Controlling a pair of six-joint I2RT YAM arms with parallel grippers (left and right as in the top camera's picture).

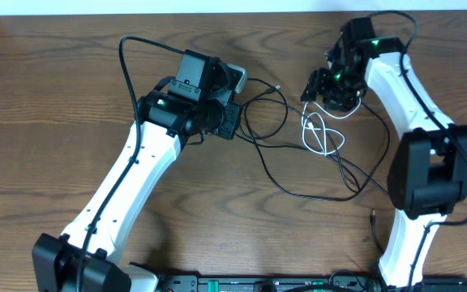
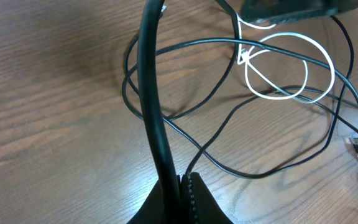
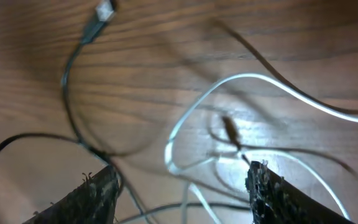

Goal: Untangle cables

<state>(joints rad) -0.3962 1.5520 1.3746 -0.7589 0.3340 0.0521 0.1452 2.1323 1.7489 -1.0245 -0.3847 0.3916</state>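
Note:
Next, my right gripper grabs the white cable (image 1: 319, 134) at the far edge of its loops, to pull it out of the black cables.
Several thin black cables (image 1: 298, 174) lie looped and crossed on the wooden table, tangled with a shorter white cable (image 1: 319, 134). My left gripper (image 1: 235, 122) sits at the left end of the tangle, shut on a black cable (image 2: 151, 93) that rises from its jaws (image 2: 182, 183). A thinner black strand (image 2: 229, 168) trails off beside them. My right gripper (image 1: 331, 89) hovers over the top of the white loops. Its jaws stand open (image 3: 182, 186), with the white cable (image 3: 229, 84) and blurred black strands on the table below the gap. A small plug (image 3: 104, 11) lies beyond.
One loose plug end (image 1: 278, 87) lies between the two grippers and another (image 1: 374, 217) near the right arm's base. Thicker black wires run along both arms. A dark rail (image 1: 258, 284) lines the table's front edge. Bare wood (image 1: 47, 97) spreads to the left.

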